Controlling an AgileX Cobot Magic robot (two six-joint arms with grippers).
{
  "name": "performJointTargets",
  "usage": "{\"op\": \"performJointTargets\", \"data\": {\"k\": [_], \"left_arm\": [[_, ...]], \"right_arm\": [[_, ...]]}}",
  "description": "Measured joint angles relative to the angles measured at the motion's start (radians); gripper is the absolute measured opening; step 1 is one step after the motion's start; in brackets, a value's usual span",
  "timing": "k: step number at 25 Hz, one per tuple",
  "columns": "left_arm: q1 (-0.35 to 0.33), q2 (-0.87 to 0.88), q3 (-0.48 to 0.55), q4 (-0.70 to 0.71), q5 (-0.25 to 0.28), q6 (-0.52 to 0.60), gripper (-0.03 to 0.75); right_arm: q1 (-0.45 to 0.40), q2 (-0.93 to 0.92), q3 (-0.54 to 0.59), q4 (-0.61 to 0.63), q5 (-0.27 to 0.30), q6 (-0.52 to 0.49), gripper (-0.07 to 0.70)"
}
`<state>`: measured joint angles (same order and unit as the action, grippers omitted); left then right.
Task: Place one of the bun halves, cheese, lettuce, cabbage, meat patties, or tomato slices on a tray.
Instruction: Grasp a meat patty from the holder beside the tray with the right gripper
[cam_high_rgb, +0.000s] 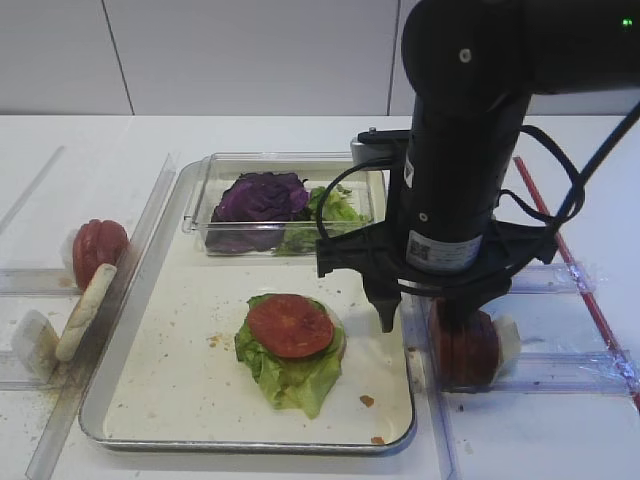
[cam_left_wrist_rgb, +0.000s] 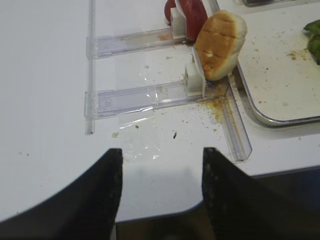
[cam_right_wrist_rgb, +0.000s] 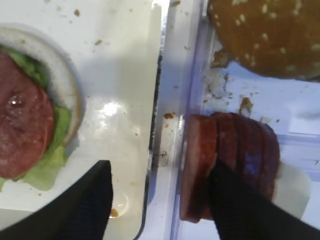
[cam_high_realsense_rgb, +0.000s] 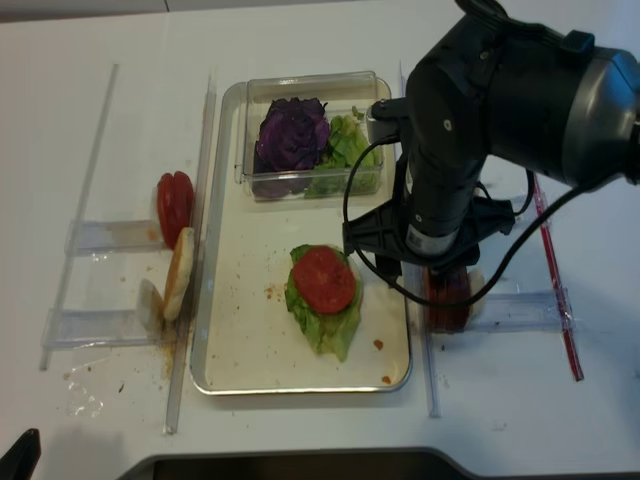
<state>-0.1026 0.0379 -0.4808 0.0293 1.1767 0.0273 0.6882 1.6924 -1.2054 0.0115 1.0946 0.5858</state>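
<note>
My right gripper needs to grab the first meat patty by its flat sides next, to top the tomato slice on the tray (cam_high_realsense_rgb: 324, 280).
My right gripper (cam_right_wrist_rgb: 160, 200) is open beside the tray's (cam_high_rgb: 250, 445) right rim. One finger hangs over the tray floor. The other is pushed in behind the first of several upright meat patties (cam_right_wrist_rgb: 197, 165) in a clear rack, so that patty stands between the jaws. On the tray lie lettuce (cam_high_rgb: 290, 378) and a tomato slice (cam_high_rgb: 290, 325) on a pale bun half (cam_right_wrist_rgb: 70, 85). A sesame bun half (cam_right_wrist_rgb: 270, 35) sits beyond the patties. Left of the tray stand tomato slices (cam_high_rgb: 98, 250) and another bun half (cam_left_wrist_rgb: 220, 45). My left gripper (cam_left_wrist_rgb: 160, 165) is open and empty over the table's front edge. Cheese is out of view.
A clear plastic box (cam_high_rgb: 200, 215) at the tray's far end holds purple cabbage (cam_high_rgb: 260, 198) and more lettuce (cam_high_rgb: 335, 208). Clear plastic rails (cam_left_wrist_rgb: 135, 97) run on both sides of the tray. A red strip (cam_high_rgb: 575, 270) lies at the far right. Crumbs dot the tray floor.
</note>
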Motion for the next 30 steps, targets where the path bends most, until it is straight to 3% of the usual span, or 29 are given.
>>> {"op": "performJointTargets", "data": {"k": [7,30], "left_arm": [[0.000,0.000,0.000,0.000,0.000,0.000,0.349],[0.000,0.000,0.000,0.000,0.000,0.000,0.349]], "right_arm": [[0.000,0.011,-0.007,-0.002,0.010,0.002,0.418],[0.001,0.013,-0.007,-0.040,0.042,0.040,0.109]]}}
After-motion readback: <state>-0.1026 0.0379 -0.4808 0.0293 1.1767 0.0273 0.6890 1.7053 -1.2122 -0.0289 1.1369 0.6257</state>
